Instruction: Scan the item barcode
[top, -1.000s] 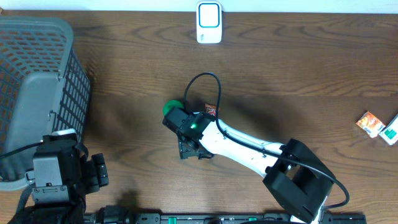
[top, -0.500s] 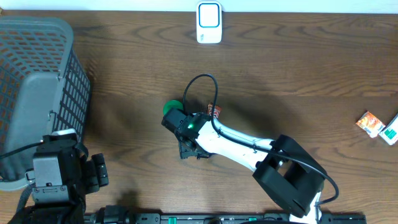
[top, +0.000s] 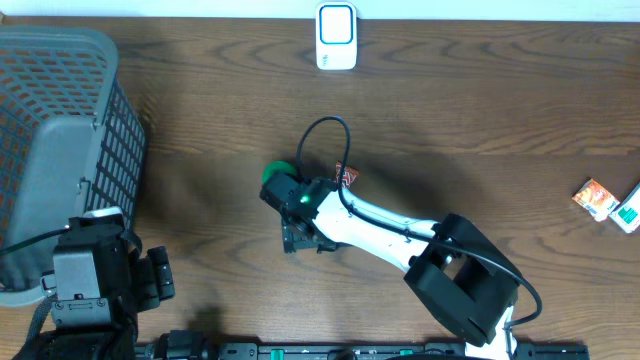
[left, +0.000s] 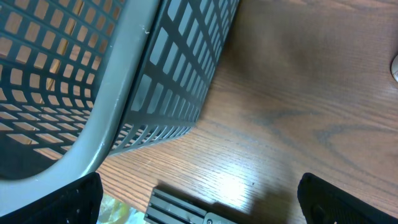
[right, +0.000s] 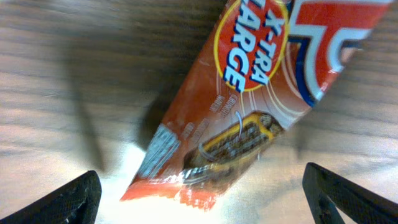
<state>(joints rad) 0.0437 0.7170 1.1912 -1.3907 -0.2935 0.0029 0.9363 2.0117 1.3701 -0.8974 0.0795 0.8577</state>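
My right gripper will next take hold of the wrapper's end by the X-TRA LARGE print. The wrapper's body then stays free to turn, so the barcode can be scanned.
The item, an orange-red snack wrapper (right: 249, 106) printed "X-TRA LARGE", lies on the wooden table ahead of my right gripper (right: 202, 202). That gripper is open, its dark fingertips (right: 68, 199) wide apart at the frame's lower corners, touching nothing. From overhead only a corner of the wrapper (top: 345, 175) shows beside the right wrist, with the right gripper (top: 300, 238) pointing down at mid-table. The white scanner (top: 336, 36) stands at the far edge. My left gripper (left: 205, 208) is open and empty at the near left, also seen overhead (top: 110, 285).
A grey mesh basket (top: 60, 150) fills the left side, close to the left gripper (left: 143, 81). A green round object (top: 275, 171) sits just behind the right wrist. Two small packets (top: 597, 198) lie at the far right edge.
The right arm's elbow has swung left and the wrist has shifted slightly left. A little more of the wrapper's corner shows beside it. The left arm has not moved.
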